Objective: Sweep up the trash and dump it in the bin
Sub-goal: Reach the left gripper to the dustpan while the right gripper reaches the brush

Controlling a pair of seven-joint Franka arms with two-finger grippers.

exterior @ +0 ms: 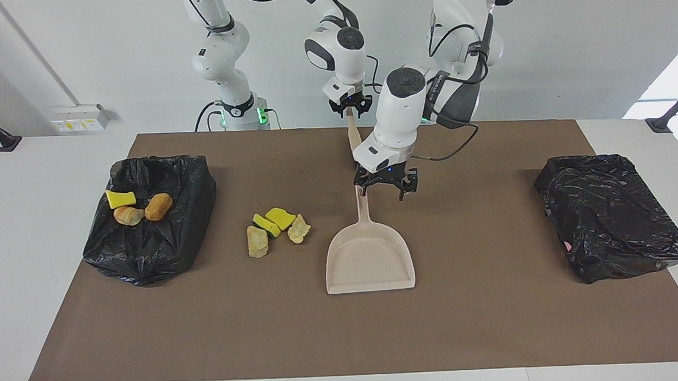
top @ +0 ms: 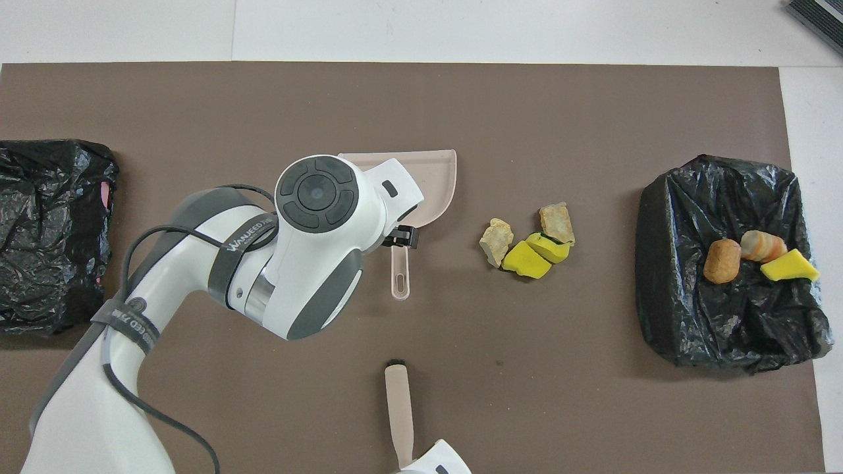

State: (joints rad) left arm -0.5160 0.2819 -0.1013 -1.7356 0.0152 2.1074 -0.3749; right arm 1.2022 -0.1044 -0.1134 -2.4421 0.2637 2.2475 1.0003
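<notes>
Next, my left gripper grabs the dustpan by its slim handle [top: 400, 267], since the dustpan's broad pan spreads far wider than my fingers.
Several bits of trash [exterior: 277, 229] [top: 527, 240], yellow sponge pieces and pale chunks, lie on the brown mat beside the beige dustpan [exterior: 369, 257] [top: 438, 178], toward the right arm's end. More trash [exterior: 136, 206] lies in the black-lined bin [exterior: 149, 248] [top: 665, 263]. My left gripper [exterior: 383, 193] is open, low over the dustpan's handle near the pan. The brush [exterior: 353, 136] [top: 399, 401] lies nearer to the robots than the dustpan. My right gripper [exterior: 349, 105] is around its handle's end. The left arm hides the bristles in the facing view.
A second black-lined bin [exterior: 610, 215] [top: 53, 230] stands at the left arm's end of the mat, with nothing showing in it. Bare brown mat [exterior: 344, 337] stretches from the dustpan's mouth to the table's edge farthest from the robots.
</notes>
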